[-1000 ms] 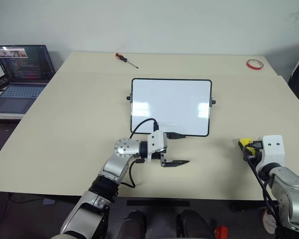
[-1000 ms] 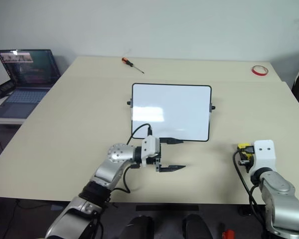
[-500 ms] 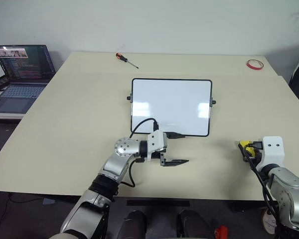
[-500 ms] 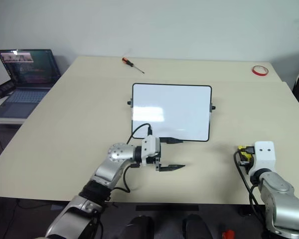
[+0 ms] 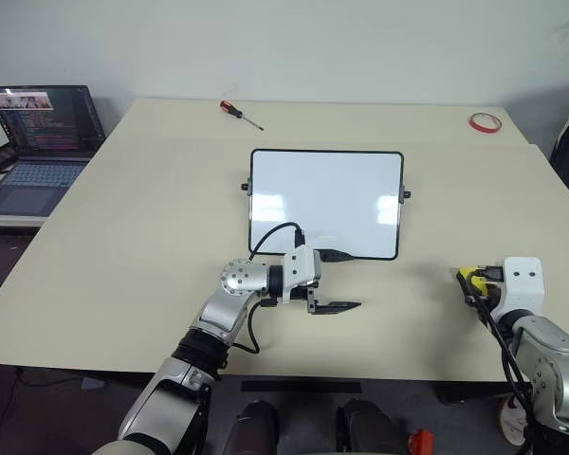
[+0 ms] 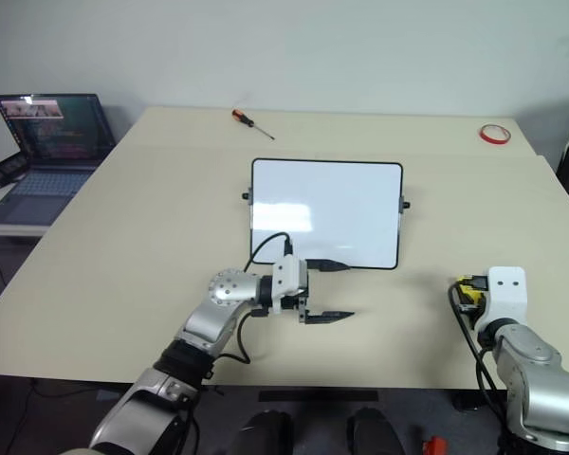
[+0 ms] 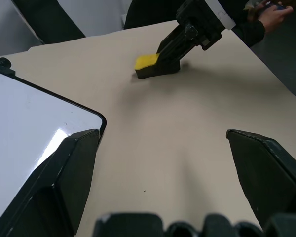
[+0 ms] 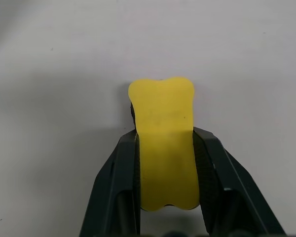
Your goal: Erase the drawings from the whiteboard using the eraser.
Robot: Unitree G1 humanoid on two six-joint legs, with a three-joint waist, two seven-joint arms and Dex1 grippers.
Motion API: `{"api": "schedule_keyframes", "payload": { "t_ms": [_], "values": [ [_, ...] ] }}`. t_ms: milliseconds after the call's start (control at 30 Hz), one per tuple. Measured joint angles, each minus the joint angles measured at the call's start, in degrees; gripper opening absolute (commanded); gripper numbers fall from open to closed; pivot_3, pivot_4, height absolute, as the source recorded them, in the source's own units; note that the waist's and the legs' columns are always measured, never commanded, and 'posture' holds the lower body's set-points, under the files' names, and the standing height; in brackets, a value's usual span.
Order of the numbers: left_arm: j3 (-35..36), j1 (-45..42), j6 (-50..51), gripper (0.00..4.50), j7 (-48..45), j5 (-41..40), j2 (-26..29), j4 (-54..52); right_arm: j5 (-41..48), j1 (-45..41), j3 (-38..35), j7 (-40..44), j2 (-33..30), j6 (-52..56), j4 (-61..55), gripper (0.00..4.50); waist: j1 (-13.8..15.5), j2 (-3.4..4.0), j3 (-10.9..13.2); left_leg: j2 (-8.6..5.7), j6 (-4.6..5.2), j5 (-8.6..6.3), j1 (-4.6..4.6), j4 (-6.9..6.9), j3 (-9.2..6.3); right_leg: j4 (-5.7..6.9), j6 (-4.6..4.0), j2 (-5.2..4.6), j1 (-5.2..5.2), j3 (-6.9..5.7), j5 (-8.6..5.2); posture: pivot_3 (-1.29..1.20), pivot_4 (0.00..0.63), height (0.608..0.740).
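The base of the yellow eraser is on the tabletop, so the eraser would stay there. My right gripper should open now.
The whiteboard [image 5: 324, 204] stands tilted back on its stand in the middle of the table, black-framed, its face plain glossy white. My left gripper [image 5: 334, 282] is open and points to the right along the board's near edge, one finger over the frame's rim and the other above bare table. In the left wrist view its fingers [image 7: 64, 182] stand wide apart beside the board's corner [image 7: 49, 128]. At the table's right front my right gripper [image 5: 469, 277] is shut on the yellow eraser [image 8: 163, 143], whose dark underside rests on the tabletop [image 7: 148, 61].
An open laptop [image 5: 43, 133] sits on a side stand to the left. At the table's far edge lie a screwdriver [image 5: 240, 111] and, towards the right corner, a red tape ring [image 5: 485, 122]. A person's hand [image 7: 271, 12] shows beyond the table's right side.
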Motion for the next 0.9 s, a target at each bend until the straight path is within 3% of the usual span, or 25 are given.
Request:
{"api": "schedule_keyframes", "payload": {
  "t_ms": [200, 233, 500, 900],
  "values": [
    [0.0, 0.0, 0.0, 4.50, 0.0, 0.0, 0.0, 0.0, 0.7, -0.4, -0.5, -0.2, 0.0, 0.0, 0.7, 1.14, 0.0, 0.00, 0.0, 0.00, 0.00, 0.00, 0.00, 0.01, 0.00, 0.00, 0.00, 0.00, 0.01, 0.00, 0.00, 0.00, 0.150, 0.740],
    [0.0, 0.0, 0.0, 4.50, 0.0, 0.0, 0.0, 0.0, 0.7, -0.4, -0.6, -0.2, 0.0, 0.1, 0.7, 1.84, 0.0, 0.00, 0.0, 0.00, 0.00, 0.00, 0.00, 0.01, 0.00, 0.00, 0.00, 0.00, 0.01, 0.00, 0.00, 0.00, 0.150, 0.740],
    [0.0, -0.3, 0.0, 4.50, 0.1, 0.1, -0.2, 0.0, 1.7, -0.4, -1.7, -1.2, 0.0, 1.0, 1.7, 4.47, 0.0, 0.00, 0.0, 0.00, 0.00, 0.00, 0.00, 0.00, 0.01, 0.01, 0.00, 0.00, 0.00, 0.01, 0.00, 0.00, 0.150, 0.740],
    [1.0, -0.3, 2.7, 4.50, 1.2, -1.0, -0.5, -1.3, 2.4, -2.8, -3.0, -3.3, 2.1, 1.0, 1.4, 4.47, 0.0, 0.00, 0.0, 0.01, 0.00, 0.00, -0.01, 0.00, 0.00, 0.02, 0.00, 0.00, -0.02, 0.00, 0.00, 0.00, 0.150, 0.740]
  ]
}}
